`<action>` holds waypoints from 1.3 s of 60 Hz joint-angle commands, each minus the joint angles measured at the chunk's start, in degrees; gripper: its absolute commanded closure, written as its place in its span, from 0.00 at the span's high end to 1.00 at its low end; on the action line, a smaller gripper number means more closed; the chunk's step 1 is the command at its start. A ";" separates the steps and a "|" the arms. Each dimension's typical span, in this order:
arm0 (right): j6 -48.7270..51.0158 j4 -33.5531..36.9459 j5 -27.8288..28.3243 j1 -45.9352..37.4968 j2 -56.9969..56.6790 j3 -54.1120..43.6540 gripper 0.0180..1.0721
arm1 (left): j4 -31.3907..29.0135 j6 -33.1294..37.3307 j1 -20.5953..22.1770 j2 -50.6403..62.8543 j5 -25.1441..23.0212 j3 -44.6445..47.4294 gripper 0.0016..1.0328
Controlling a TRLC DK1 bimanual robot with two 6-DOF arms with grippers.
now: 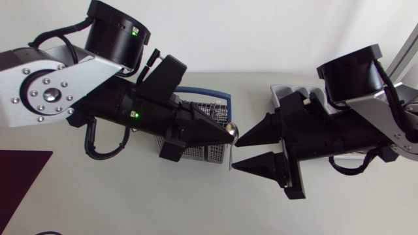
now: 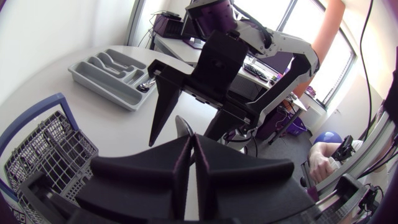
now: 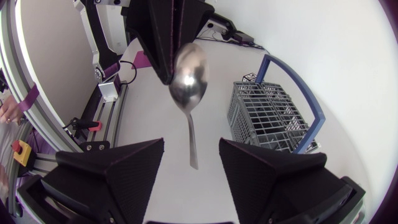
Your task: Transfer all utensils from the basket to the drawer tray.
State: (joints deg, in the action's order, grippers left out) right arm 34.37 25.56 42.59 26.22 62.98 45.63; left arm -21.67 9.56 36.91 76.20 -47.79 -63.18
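My left gripper is holding the spoon's bowl [image 1: 232, 131] by its edge. My right gripper needs to take the spoon's handle [image 1: 230, 156] next.
A metal spoon [image 3: 188, 78] hangs bowl up over the table, between the wire utensil basket [image 1: 210, 154] and the grey drawer tray [image 1: 285, 93]. My left gripper [image 1: 226, 132] is shut on the spoon's bowl [image 1: 232, 131], and in the left wrist view its pressed-together fingers [image 2: 180, 163] show the bowl [image 2: 182, 126] just ahead of them. My right gripper [image 3: 193, 168] faces it, open. The spoon's handle hangs just ahead of the right fingertips, touching neither. In the head view the right gripper [image 1: 236, 153] sits just right of the basket.
The basket has a blue handle [image 1: 204, 92] and lies under my left arm. The drawer tray [image 2: 115, 74] holds a few utensils in its compartments. A dark red mat [image 1: 19, 171] lies at the table's left edge.
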 commanded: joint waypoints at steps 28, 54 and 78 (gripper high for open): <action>-2.11 -1.83 -0.31 4.10 0.48 0.69 0.18 | -0.65 1.34 0.54 1.40 -1.34 -0.98 0.07; -3.34 0.19 -2.33 5.34 0.30 1.04 0.05 | -0.57 1.34 0.01 0.79 -1.34 -0.98 0.20; -0.62 1.42 -10.77 1.20 1.36 -3.26 0.05 | 0.93 0.46 -2.01 -0.35 8.59 -6.26 0.95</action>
State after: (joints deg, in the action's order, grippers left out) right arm 32.08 25.89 33.47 30.30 63.72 44.51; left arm -21.32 9.52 36.12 76.60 -41.58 -66.72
